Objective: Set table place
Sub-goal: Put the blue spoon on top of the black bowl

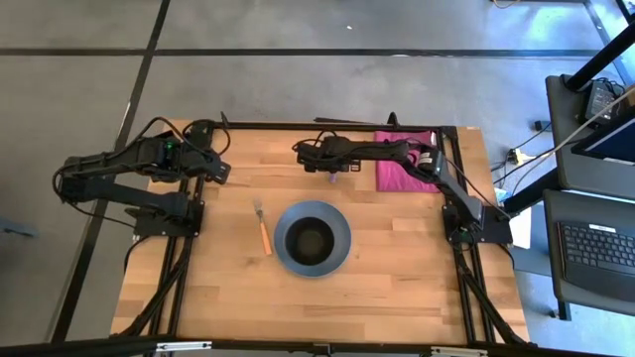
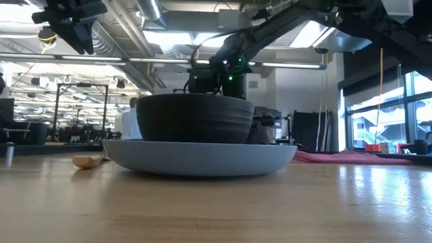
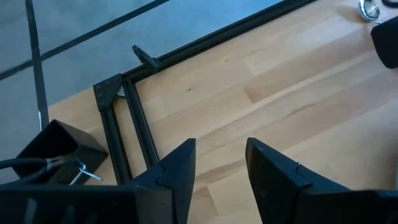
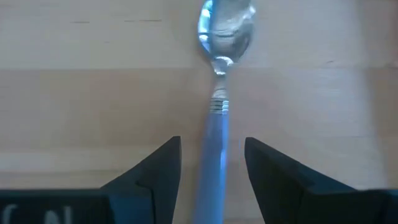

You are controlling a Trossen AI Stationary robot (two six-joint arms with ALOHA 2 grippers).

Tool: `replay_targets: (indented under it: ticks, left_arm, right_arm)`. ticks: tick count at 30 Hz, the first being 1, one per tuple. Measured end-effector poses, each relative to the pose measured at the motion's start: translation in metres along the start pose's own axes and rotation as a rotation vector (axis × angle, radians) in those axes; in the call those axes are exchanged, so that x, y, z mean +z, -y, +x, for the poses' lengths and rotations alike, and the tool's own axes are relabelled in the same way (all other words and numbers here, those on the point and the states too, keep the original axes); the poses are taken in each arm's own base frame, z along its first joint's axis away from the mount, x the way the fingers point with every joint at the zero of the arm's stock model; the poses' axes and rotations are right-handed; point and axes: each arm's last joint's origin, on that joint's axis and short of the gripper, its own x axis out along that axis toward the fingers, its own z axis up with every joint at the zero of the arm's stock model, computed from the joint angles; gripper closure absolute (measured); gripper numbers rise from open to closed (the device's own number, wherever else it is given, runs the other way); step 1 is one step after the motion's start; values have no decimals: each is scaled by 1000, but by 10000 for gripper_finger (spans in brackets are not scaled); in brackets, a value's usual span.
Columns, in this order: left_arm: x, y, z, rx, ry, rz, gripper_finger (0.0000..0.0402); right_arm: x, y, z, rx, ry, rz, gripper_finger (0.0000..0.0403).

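Next, my right gripper grabs the spoon by its purple handle (image 4: 214, 155) to set the spoon in the black bowl.
The grey-blue plate (image 1: 286, 253) lies mid-table with the black bowl (image 1: 313, 238) standing in it; both also show in the low view, plate (image 2: 202, 158) and bowl (image 2: 196, 118). The orange-handled fork (image 1: 262, 228) lies flat on the wood left of the plate. The purple-handled spoon (image 4: 214, 124) lies flat on the table behind the plate. My right gripper (image 4: 211, 146) is open over it, one finger on either side of the handle, with a gap showing on both sides. My left gripper (image 3: 221, 149) is open and empty above the table's far left part (image 1: 223, 171).
A pink cloth (image 1: 402, 159) lies at the far right of the table, under the right arm. The black frame corner (image 3: 118, 93) is near the left gripper. Bare wood (image 1: 397, 288) lies near and right of the plate.
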Motion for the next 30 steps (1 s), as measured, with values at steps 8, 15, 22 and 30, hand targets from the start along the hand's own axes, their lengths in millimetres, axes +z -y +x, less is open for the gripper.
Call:
replay_targets:
  ticks: [8,15,22,30]
  left_arm:
    - [0,0,0,1,1,0,266]
    - [0,0,0,4,5,-2,266]
    - [0,0,0,4,5,-2,266]
    - [0,0,0,4,5,-2,266]
  right_arm:
    - [1,0,3,-11,35,11,224]
    - [-2,-1,9,-27,45,1,224]
    - [-7,-4,21,-36,46,1,224]
    - [-7,-5,22,-32,72,4,240]
